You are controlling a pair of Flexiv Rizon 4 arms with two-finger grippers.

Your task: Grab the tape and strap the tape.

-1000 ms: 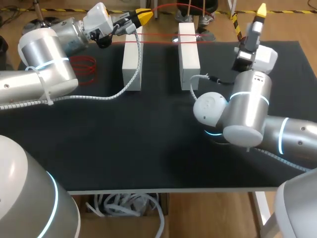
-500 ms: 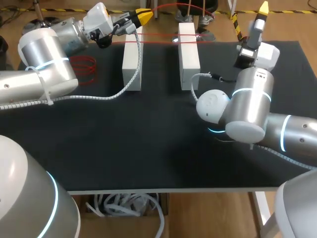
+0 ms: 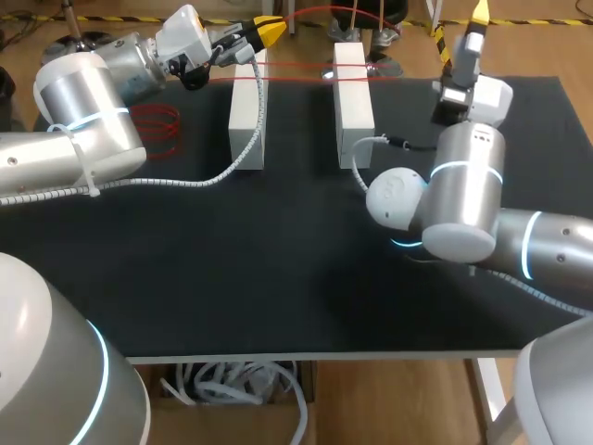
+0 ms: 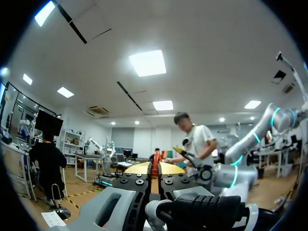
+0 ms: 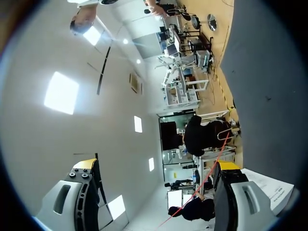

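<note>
The tape needs to be strapped, so my right gripper will next grab it by its loose end (image 3: 320, 8), then stretch and strap the tape (image 3: 296, 67) across the white blocks.
Thin red tape (image 3: 296, 67) runs in two lines across the tops of two white blocks at the far side of the table. From there it arcs back to my left gripper (image 3: 269, 30), which hangs over the left block's far end. In the left wrist view the left gripper (image 4: 154, 168) is shut, with a red end of the tape (image 4: 156, 158) showing between its yellow tips. My right gripper (image 3: 477, 19) points upward near the far right edge, open. In the right wrist view its fingers (image 5: 85, 164) stand wide apart, and the tape (image 5: 207, 178) crosses the gap untouched.
The left white block (image 3: 245, 111) and right white block (image 3: 352, 102) stand parallel on the black table (image 3: 278, 269). A coil of red tape (image 3: 153, 125) lies left of them. A white spiral cable (image 3: 185, 181) trails across the table from my left arm.
My right arm has swung its wrist slightly left and toward the far edge, gripper still open and upright. The left arm and the tape have not moved.
</note>
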